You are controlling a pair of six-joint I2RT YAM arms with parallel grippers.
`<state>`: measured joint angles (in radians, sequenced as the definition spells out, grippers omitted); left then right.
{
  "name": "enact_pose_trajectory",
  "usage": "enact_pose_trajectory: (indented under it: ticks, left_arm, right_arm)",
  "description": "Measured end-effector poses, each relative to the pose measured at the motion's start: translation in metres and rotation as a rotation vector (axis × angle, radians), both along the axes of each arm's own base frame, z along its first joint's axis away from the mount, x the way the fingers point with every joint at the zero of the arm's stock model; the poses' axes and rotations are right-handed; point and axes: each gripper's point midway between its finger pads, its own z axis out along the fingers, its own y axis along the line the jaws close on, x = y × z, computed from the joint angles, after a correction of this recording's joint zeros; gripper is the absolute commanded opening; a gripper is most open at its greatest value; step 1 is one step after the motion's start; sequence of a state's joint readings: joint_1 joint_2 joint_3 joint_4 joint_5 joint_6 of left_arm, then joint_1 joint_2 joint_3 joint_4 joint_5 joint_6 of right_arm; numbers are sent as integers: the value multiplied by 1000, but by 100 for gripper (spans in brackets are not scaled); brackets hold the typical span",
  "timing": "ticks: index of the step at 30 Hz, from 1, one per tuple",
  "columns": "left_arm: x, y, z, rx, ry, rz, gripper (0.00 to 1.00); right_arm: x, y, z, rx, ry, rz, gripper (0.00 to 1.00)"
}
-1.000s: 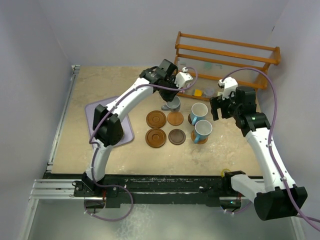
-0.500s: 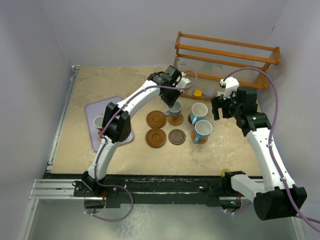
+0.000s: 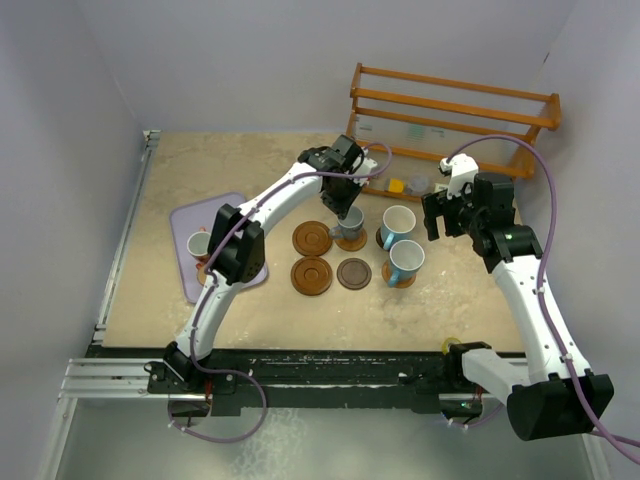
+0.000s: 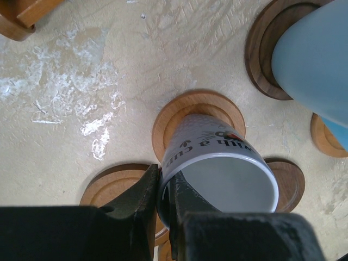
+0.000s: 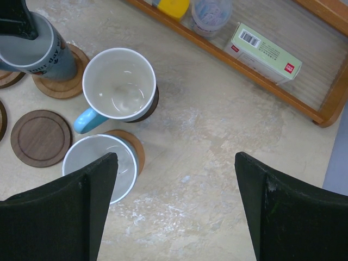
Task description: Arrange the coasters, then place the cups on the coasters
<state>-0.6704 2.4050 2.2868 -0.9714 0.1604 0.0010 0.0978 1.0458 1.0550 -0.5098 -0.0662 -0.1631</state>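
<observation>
I should open my left gripper now. The grey cup's base is close over the light brown coaster even with the tilt, so the cup would land on the coaster.
My left gripper (image 4: 165, 176) is shut on the rim of a grey cup (image 4: 217, 157) with black lettering, one finger inside and one outside. The cup hangs tilted over a light brown coaster (image 4: 198, 117); I cannot tell whether it touches. From above, this cup (image 3: 350, 218) is at the middle back of the coaster group. Two light-blue cups (image 5: 119, 84) (image 5: 100, 163) stand on coasters to its right. Three bare coasters (image 3: 312, 238) (image 3: 311, 275) (image 3: 354, 273) lie to the left and in front. My right gripper (image 5: 175, 160) is open above bare table, right of the blue cups.
A lavender tray (image 3: 185, 215) at the left holds another cup (image 3: 198, 243). A wooden rack (image 3: 450, 110) stands at the back right, holding a yellow item (image 5: 174, 6), a small clear cup (image 5: 209, 13) and a green box (image 5: 265, 51).
My left gripper has carried the grey cup a little right and forward, down over the light coaster. The left arm has stretched out, uncovering the tray. The right arm has not moved.
</observation>
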Motion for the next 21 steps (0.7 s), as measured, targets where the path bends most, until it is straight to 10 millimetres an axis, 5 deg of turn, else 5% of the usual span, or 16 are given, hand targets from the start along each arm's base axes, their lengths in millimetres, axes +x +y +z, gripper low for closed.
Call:
enact_pose_trajectory:
  ticks: [12,21]
  left_arm:
    - [-2,0,-1,19,-2,28,5]
    - [-4,-2,-1,40,-23,27,15]
  right_arm:
    - [0,0,0,0,0,0,91]
    - [0,1,0,2,1,3,91]
